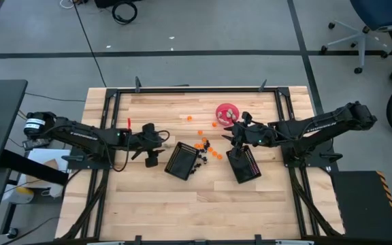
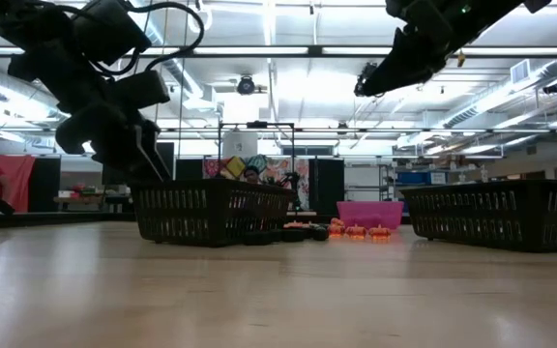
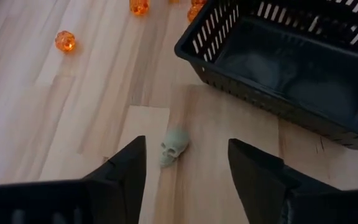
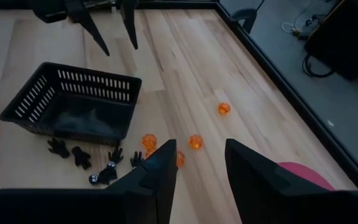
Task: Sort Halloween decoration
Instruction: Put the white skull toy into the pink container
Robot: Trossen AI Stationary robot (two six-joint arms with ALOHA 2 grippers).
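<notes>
The left gripper grabs the pale skull piece by its rounded top [image 3: 178,137] next, to sort the piece into the pink bowl.
A pale grey-white skull piece [image 3: 174,145] lies on the wooden table, and my left gripper [image 3: 186,163] stands open with one finger on either side of it, not touching it. The left black mesh basket [image 3: 291,68] stands just beyond the skull. Orange pieces [image 4: 194,142] and black pieces [image 4: 82,158] lie scattered on the table between the two baskets [image 1: 182,160]. My right gripper [image 4: 201,165] hangs open above the table near the pink bowl [image 1: 226,112], with nothing between its fingers.
A second black mesh basket [image 1: 243,165] stands on the table below my right gripper. More orange pieces [image 3: 65,41] lie toward the far side. A black frame [image 1: 196,89] runs around the table's edges. Bare wood lies toward the near edge.
</notes>
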